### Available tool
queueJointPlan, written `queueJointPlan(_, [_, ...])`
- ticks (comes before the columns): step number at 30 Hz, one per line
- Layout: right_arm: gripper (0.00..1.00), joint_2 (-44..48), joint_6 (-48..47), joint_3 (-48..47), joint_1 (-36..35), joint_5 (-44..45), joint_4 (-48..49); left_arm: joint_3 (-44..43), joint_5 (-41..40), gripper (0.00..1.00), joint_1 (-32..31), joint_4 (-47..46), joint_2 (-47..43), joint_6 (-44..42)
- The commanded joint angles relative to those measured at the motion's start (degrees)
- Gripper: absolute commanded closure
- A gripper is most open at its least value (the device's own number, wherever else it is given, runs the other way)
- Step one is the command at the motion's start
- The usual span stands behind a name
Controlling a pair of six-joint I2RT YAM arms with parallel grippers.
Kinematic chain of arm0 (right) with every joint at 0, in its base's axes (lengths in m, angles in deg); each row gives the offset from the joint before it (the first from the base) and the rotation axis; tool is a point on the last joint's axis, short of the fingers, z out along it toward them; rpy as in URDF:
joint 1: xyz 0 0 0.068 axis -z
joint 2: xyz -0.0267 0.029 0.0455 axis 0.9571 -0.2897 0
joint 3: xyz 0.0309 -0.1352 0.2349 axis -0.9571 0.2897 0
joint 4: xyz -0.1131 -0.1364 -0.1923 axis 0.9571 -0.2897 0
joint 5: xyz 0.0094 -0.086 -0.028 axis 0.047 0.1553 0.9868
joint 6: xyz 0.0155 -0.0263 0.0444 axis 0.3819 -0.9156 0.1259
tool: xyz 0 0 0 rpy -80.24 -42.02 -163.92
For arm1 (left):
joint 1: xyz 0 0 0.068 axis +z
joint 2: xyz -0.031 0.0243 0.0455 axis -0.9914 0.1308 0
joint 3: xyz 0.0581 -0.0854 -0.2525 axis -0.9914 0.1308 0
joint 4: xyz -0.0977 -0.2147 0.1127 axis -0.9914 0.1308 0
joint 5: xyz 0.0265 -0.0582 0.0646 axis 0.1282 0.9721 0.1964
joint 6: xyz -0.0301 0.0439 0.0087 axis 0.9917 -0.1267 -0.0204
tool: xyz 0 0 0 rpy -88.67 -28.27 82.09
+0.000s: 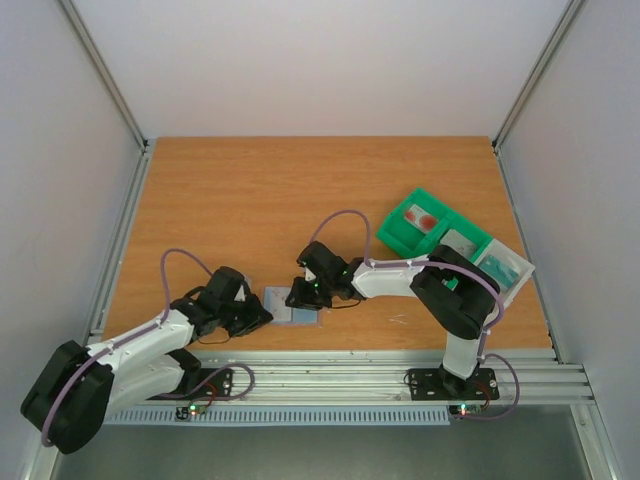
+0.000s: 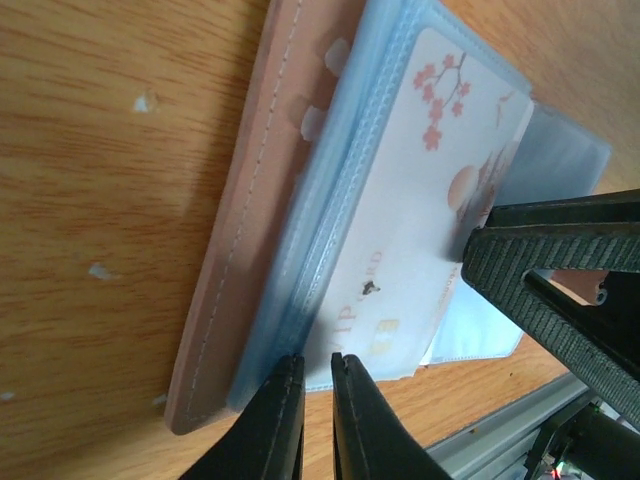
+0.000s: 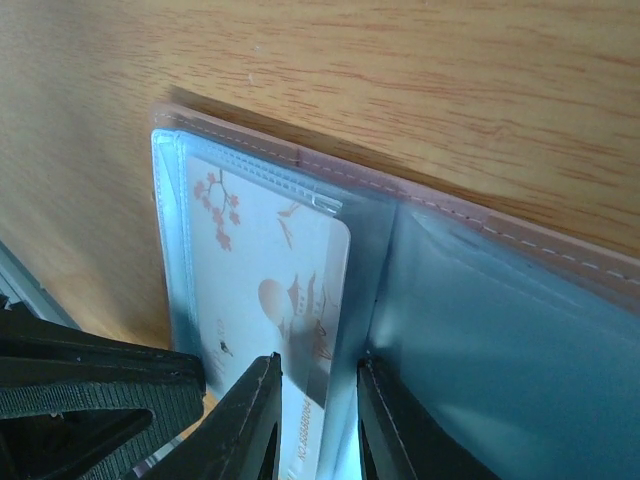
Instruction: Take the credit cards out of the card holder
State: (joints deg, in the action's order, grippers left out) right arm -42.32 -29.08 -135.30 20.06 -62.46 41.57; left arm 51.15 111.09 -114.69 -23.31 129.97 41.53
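My right gripper closes on the card's free edge now. One finger is on each side of the card, so closing now would catch the card's edge.
The card holder lies open on the table between both arms, with a pink stitched cover and blue-grey clear sleeves. A white credit card with red blossoms and a red sun sits in the top sleeve. My left gripper is at the holder's near edge, its jaws a slim gap apart over the sleeve's rim. My right gripper stands open on the holder, one fingertip on the card and the other at the fold. One of its ribbed fingers shows in the left wrist view, lying on the card.
A green compartmented tray stands at the right, with a white card marked in red in one compartment and pale cards in others. The aluminium rail runs along the table's near edge, just in front of the holder.
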Motion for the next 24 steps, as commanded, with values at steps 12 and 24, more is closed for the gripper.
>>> queueJointPlan(12, [0.9,0.1,-3.1,0.4,-0.4,2.8,-1.2,-4.5,-0.8,0.85,0.3,2.8,-0.1,-0.3])
queueJointPlan(24, [0.92,1.0,-2.0,3.4,0.8,0.5,3.4,-4.9,-1.5,0.95,0.3,0.0,9.0,-2.4])
